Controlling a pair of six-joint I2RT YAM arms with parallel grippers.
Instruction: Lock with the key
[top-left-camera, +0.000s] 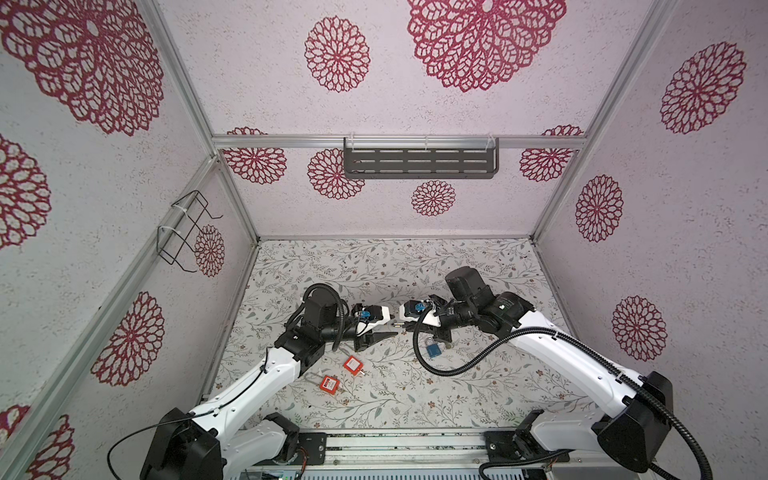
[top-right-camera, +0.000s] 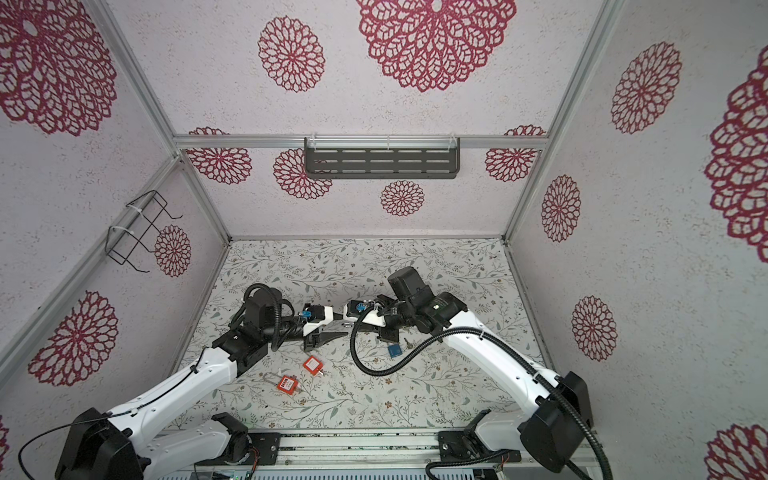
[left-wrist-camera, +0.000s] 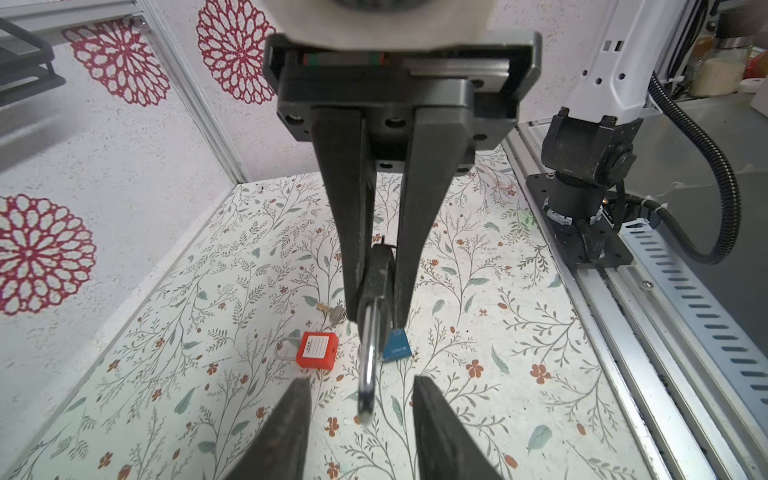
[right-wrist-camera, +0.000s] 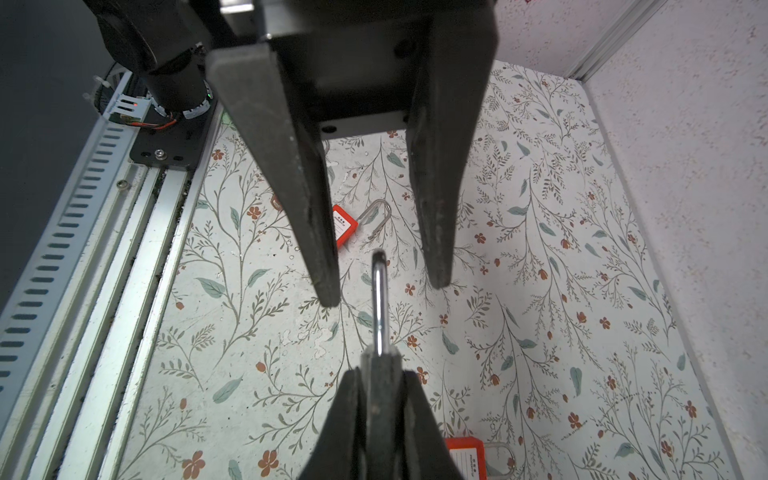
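Note:
The left gripper grabs the black padlock by its silver shackle (top-left-camera: 397, 324) (left-wrist-camera: 369, 365) next, which leaves the far end of the padlock's body free for locking with the key.
A black padlock (right-wrist-camera: 380, 386) with a silver shackle (right-wrist-camera: 379, 299) hangs in mid-air between the two arms. My right gripper (right-wrist-camera: 380, 399) is shut on its body. The shackle (left-wrist-camera: 369, 365) points at my left gripper (left-wrist-camera: 359, 384), which is open; its fingertips (left-wrist-camera: 299, 390) stand on either side of the shackle without touching it. In both top views the grippers meet tip to tip above the middle of the table, left gripper (top-left-camera: 392, 328) facing right gripper (top-left-camera: 409, 326). A small key (left-wrist-camera: 334, 314) lies on the table next to a blue padlock (left-wrist-camera: 397, 347).
Two red padlocks (top-left-camera: 352, 365) (top-left-camera: 329, 384) lie on the flowered table (top-left-camera: 478, 266) near the left arm. The blue padlock (top-left-camera: 434, 350) lies under the right arm's black cable. Patterned walls close three sides; a metal rail (left-wrist-camera: 648, 316) runs along the front edge.

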